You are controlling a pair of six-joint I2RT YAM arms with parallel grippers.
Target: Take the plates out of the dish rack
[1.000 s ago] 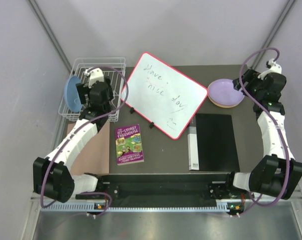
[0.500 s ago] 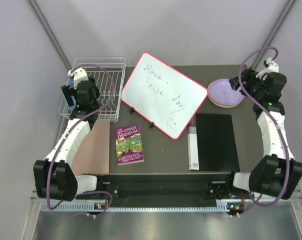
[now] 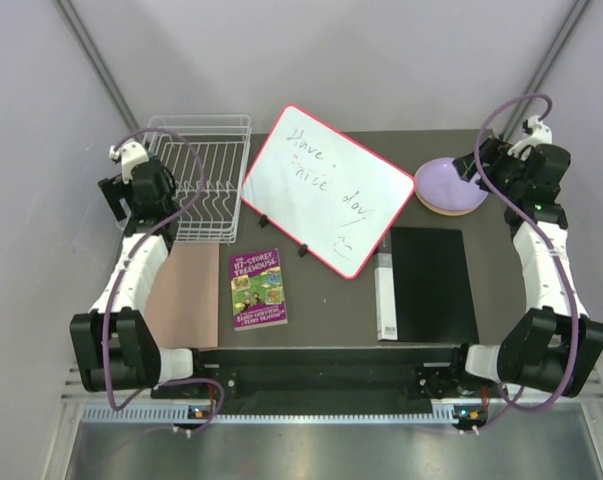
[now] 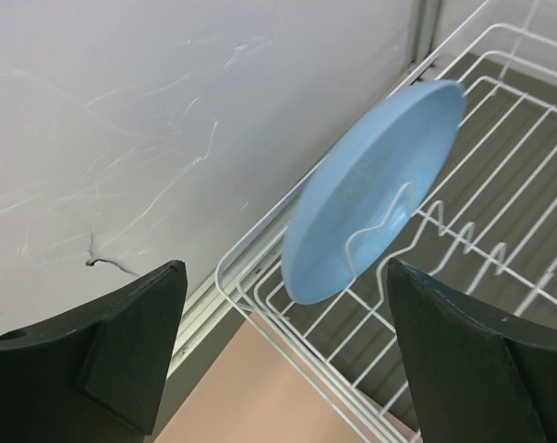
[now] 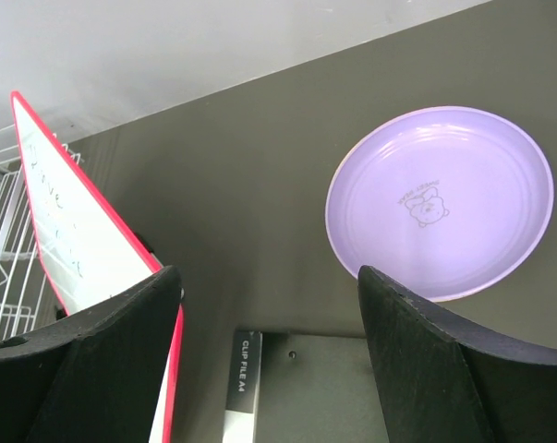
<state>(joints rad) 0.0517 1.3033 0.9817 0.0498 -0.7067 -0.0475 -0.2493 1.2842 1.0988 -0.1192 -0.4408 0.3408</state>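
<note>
Next, my left gripper grabs the blue plate by the rim nearest the fingers, leaving the plate's far side free for my right gripper to grab.
The blue plate point(image 4: 375, 189) stands on edge against the left side of the white wire dish rack point(image 3: 216, 125), which also shows in the left wrist view point(image 4: 500, 249). My left gripper point(image 3: 131, 190) hangs over the rack's left edge, open and empty point(image 4: 283, 309), with the plate ahead of its jaws and not touched. The arm hides the blue plate in the top view. The lavender plate point(image 3: 449, 183) lies flat at the back right on top of an orange-rimmed plate point(image 3: 443, 209). It also shows in the right wrist view point(image 5: 440, 198). My right gripper point(image 3: 474, 168) is open and empty point(image 5: 269, 277) beside it.
A red-framed whiteboard point(image 3: 326, 185) leans in the middle. A colourful book point(image 3: 257, 288) and a tan sheet point(image 3: 184, 305) lie in front of the rack. A black clip file point(image 3: 429, 283) lies front right. A grey wall point(image 4: 121, 138) is close on the left.
My left gripper has swung left from over the rack's middle to its left edge, now covering the blue plate in the top view. The right arm has barely moved.
</note>
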